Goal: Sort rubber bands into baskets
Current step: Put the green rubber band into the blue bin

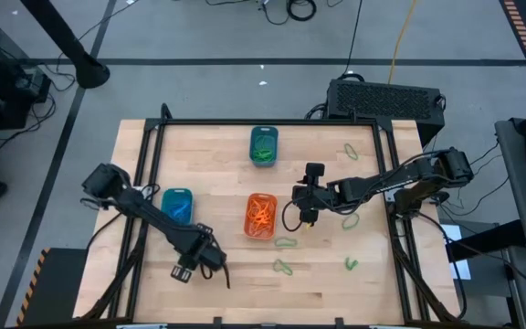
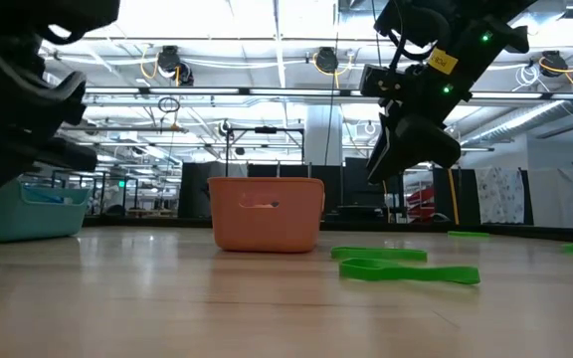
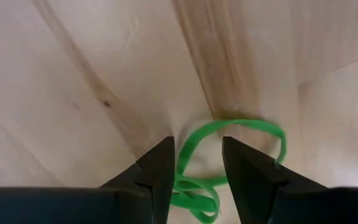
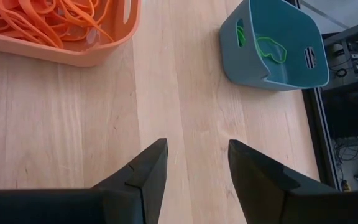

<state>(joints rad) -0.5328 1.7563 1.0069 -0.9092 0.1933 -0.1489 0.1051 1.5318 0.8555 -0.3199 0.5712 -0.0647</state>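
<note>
My left gripper should close on the green rubber band now. My fingers reach down to the wood, and one finger is inside the rubber band's loop.
My left gripper (image 1: 199,262) hangs low over the table's near left part, pointing down, open. In the left wrist view its fingers (image 3: 197,146) stand on either side of a green rubber band (image 3: 253,127) that lies flat on the wood. My right gripper (image 1: 305,217) is open and empty, just right of the orange basket (image 1: 260,216), which holds orange bands. The turquoise-blue basket (image 1: 177,206) holds blue bands. The dark teal basket (image 1: 263,144) at the far middle holds green bands (image 4: 271,50). In the high view my left gripper hides the band beneath it.
Loose green bands (image 1: 350,219) lie on the table's right half: near the far right (image 1: 351,151), by my right gripper, and near the front (image 1: 286,243), (image 1: 283,267), (image 1: 351,264). A black frame rail (image 1: 153,155) borders the tabletop.
</note>
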